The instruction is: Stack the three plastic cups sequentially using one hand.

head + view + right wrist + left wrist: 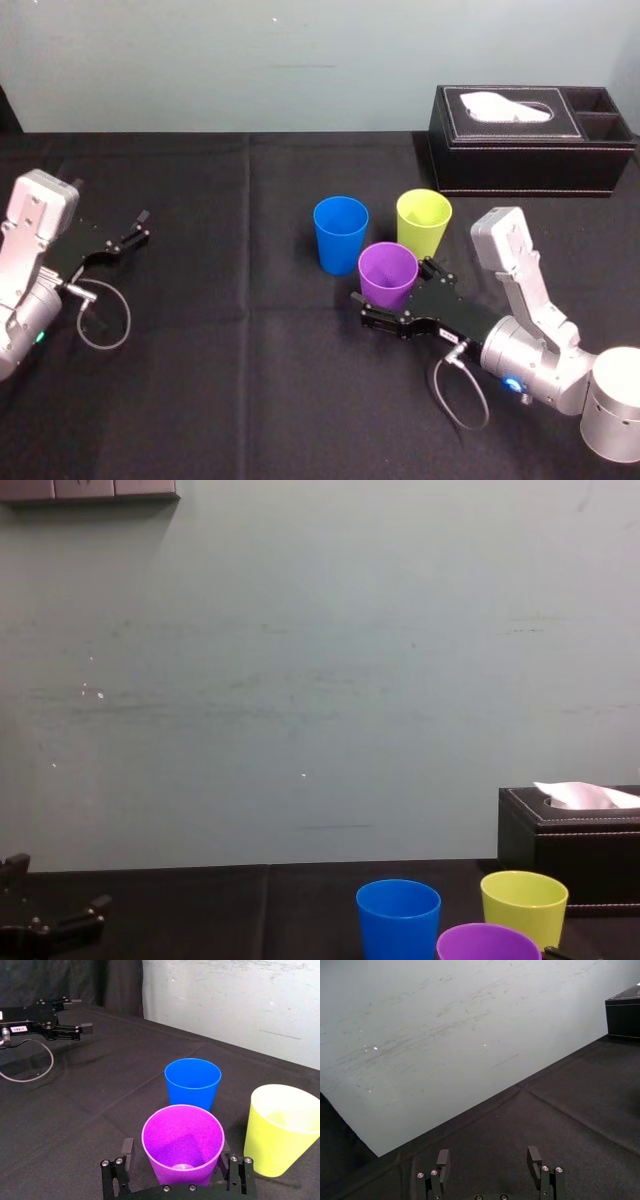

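I should stack the purple cup into the blue cup (192, 1082), so next I should grip the purple cup with my right gripper by its lower side (184, 1176).
Three plastic cups stand upright, close together, on the black cloth right of centre: a blue cup (340, 232), a yellow-green cup (423, 222) and, nearest to me, a purple cup (388, 272). My right gripper (392, 285) is low at the purple cup (182, 1142), open, with one finger on each side of its lower wall. The wrist view shows the blue cup (192, 1082) and the yellow-green cup (280, 1127) just beyond it, each standing apart. My left gripper (140, 227) rests open at the far left, holding nothing.
A black leather tissue box (530, 140) sits at the back right, behind the yellow-green cup. A pale wall runs along the table's far edge. Black cloth stretches bare between the left gripper (80, 1014) and the cups.
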Robot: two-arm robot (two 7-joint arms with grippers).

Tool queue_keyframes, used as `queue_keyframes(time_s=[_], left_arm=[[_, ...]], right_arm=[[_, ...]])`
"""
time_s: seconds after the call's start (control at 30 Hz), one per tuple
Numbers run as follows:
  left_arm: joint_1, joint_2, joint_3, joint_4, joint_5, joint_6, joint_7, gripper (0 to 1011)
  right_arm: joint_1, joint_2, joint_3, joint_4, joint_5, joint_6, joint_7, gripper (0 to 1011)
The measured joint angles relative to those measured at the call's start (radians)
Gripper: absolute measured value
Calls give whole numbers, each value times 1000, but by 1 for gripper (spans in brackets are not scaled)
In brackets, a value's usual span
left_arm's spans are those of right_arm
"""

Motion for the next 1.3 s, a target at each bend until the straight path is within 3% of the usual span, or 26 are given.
queue_keyframes(time_s=[0.17,0.47,0.73,0.93,1.3], left_arm=[[0,0,0,0,0,0,0,1012],[0,0,0,0,0,0,0,1011],[0,0,0,0,0,0,0,1011],[0,0,0,0,0,0,0,1011],[0,0,0,0,0,0,0,1011]], right_arm=[[-1,1,1,-1,1,0,0,984],[-2,2,2,-2,4,0,-1,778],[-6,3,5,-9,5,1,-2,736],[-18,5,36,-57,41,19,-3,732],[-17,46,80,-188,99,113,-16,732]])
